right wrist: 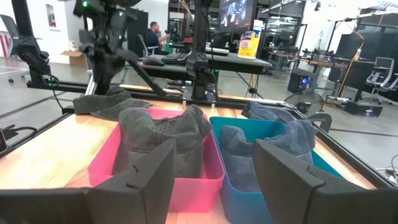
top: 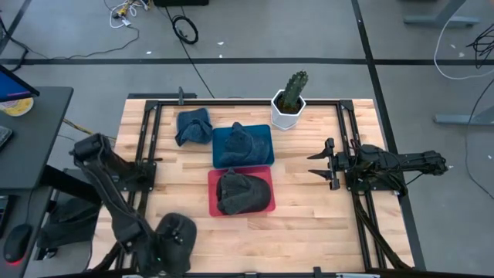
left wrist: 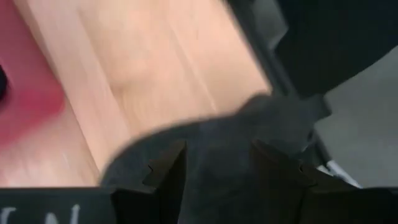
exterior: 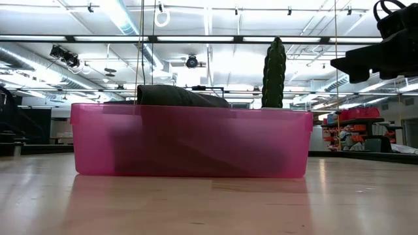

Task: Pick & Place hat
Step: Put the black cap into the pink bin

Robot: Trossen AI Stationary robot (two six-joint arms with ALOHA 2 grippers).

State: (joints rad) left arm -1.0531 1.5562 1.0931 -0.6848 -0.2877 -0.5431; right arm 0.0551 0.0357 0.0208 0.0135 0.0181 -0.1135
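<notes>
Next, my left gripper grabs the dark grey hat on the wood where its rim meets its top, to place it in the pink tray.
A dark grey hat lies on the wood near the table's near left corner, and shows again in the right wrist view. My left gripper is right over it, pointing down and open, with dark cloth filling the gap between its fingers. Another dark grey hat sits in the pink tray. A blue hat lies in the blue tray, and a second blue hat rests on the table beside it. My right gripper waits open at the right side. My left gripper comes at the dark grey hat from above, one finger on each side of a rise of cloth. The hat lies flat on the table. Whether the fingers touch it cannot be told.
A cactus in a white pot stands at the far edge behind the blue tray. Black frame rails run along the table's left and right sides. Bare wood lies between the pink tray and the right arm.
</notes>
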